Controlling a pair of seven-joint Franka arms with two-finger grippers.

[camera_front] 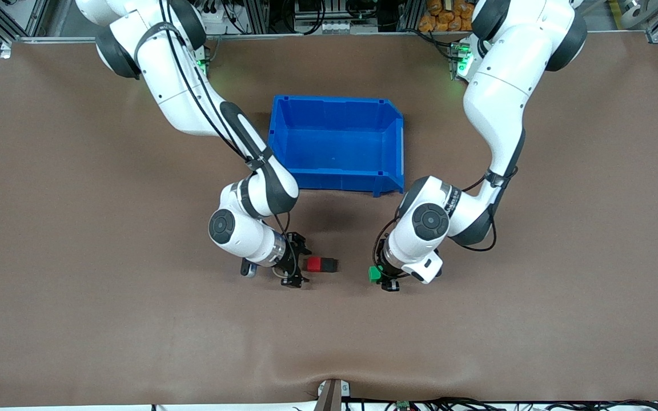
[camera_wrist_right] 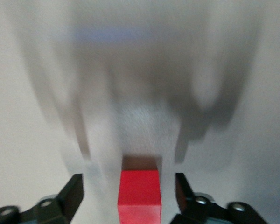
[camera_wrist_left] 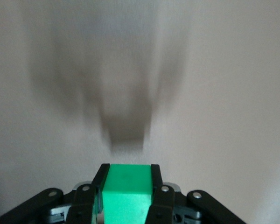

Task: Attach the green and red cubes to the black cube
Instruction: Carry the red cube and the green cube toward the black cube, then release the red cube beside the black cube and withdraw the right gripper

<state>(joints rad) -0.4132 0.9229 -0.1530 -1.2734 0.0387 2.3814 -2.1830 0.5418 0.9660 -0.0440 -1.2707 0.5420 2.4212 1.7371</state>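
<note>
My left gripper moves the green cube (camera_front: 373, 274) to the black cube's side (camera_front: 333, 265) next and only then releases it. The green cube sits short of that side in the front view.
The red cube (camera_front: 313, 264) lies on the table, pressed side by side against the black cube (camera_front: 329, 264), which sits on its left-arm side. My right gripper (camera_front: 304, 264) is open at table height, its fingers on either side of the red cube without touching it; the right wrist view shows the red cube (camera_wrist_right: 139, 193) between the spread fingers (camera_wrist_right: 72, 196). My left gripper (camera_front: 380, 277) is shut on the green cube (camera_front: 373, 274), low over the table a short way from the black cube, toward the left arm's end. The green cube (camera_wrist_left: 127, 191) sits clamped between the fingers (camera_wrist_left: 155, 184).
A blue bin (camera_front: 337, 180) stands open and empty on the brown table, farther from the front camera than the cubes, between the two arms.
</note>
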